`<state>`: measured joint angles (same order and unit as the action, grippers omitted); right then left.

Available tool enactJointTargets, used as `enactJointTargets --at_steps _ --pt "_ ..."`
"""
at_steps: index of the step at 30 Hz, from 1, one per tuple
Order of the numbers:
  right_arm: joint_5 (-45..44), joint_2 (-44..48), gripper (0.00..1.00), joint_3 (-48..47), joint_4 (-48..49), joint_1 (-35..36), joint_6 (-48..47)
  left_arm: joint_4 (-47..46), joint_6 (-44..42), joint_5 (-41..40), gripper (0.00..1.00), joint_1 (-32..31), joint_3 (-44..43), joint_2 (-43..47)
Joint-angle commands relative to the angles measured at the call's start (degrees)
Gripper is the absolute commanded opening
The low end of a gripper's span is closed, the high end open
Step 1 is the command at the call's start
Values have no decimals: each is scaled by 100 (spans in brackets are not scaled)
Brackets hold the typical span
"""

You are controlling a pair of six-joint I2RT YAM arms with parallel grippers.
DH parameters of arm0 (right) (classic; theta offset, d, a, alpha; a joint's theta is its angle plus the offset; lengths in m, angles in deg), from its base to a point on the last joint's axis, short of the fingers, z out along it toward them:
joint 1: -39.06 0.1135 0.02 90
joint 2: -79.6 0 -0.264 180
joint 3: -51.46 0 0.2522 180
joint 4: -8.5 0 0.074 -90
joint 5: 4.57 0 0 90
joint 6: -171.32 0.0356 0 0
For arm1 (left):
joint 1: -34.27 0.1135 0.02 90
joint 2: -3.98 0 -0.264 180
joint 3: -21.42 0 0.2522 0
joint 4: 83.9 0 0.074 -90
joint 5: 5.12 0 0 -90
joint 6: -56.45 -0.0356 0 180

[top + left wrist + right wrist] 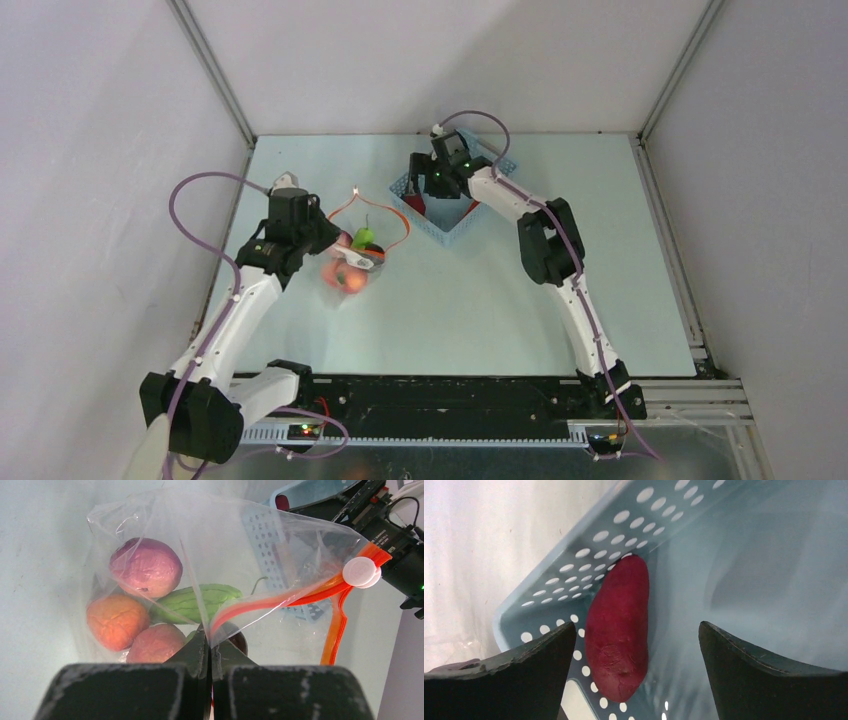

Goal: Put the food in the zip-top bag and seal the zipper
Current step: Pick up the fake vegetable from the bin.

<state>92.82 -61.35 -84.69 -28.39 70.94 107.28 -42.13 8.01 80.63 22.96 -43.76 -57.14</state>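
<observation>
I would miss the dark red food by closing my right gripper now, as its fingers stop above it in the right wrist view, so it should first move about 6 cm back toward my base and lower about 3 cm.
The clear zip-top bag (150,525) hangs from my left gripper (210,647), which is shut on its edge just below the mouth. Inside it lie a purple food (145,567), an orange one (117,621), a peach-red one (156,643), an elongated green one (200,602) and a dark one (240,639). The red-orange zipper (300,596) gapes open, its white slider (361,572) at the far end. From above, the bag (352,265) sits left of centre by the left gripper (340,245). My right gripper (636,625) is open, above a dark red food (619,625) without touching it.
The red food lies in a light-blue perforated basket (589,555) at the table's back centre (447,238), with the right gripper (418,195) reaching into it. Grey walls and metal frame posts enclose the table. A black rail (450,395) runs along the near edge.
</observation>
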Motion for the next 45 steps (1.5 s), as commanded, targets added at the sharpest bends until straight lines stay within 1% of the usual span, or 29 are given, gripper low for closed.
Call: enactJointTargets --at_steps 1,9,12,15,18,27,32,33,36,37,41,45 --pt "88 -19 95 -297 -150 107 231 -41 -51 -126 0 50 2 -3" --pt "50 65 92 -53 -704 334 17 -54 -52 -119 0 53 18 -23" --pt "-134 185 89 164 -826 352 -1 -65 -43 -115 0 60 30 -15" --pt "-439 297 84 317 -893 350 -28 -77 -34 -96 0 54 40 -20" --pt "-532 384 76 396 -1031 340 8 -76 -26 -82 0 59 62 -10" --pt "-1000 616 70 663 -1156 344 28 -99 1 -69 0 59 94 60" --pt "-616 688 59 850 -873 329 51 -129 5 -61 0 58 84 57" --pt "-572 717 52 873 -799 335 59 -118 2 -77 0 54 82 57" --pt "-458 902 40 1036 -563 325 129 -143 13 -78 0 59 79 58" --pt "-450 1087 34 1238 -300 321 127 -168 28 -68 0 54 97 68" --pt "-534 1729 26 1770 309 287 26 -199 38 -33 0 59 98 51" --pt "-618 2357 25 2181 664 260 -60 -210 36 -13 0 55 81 26"
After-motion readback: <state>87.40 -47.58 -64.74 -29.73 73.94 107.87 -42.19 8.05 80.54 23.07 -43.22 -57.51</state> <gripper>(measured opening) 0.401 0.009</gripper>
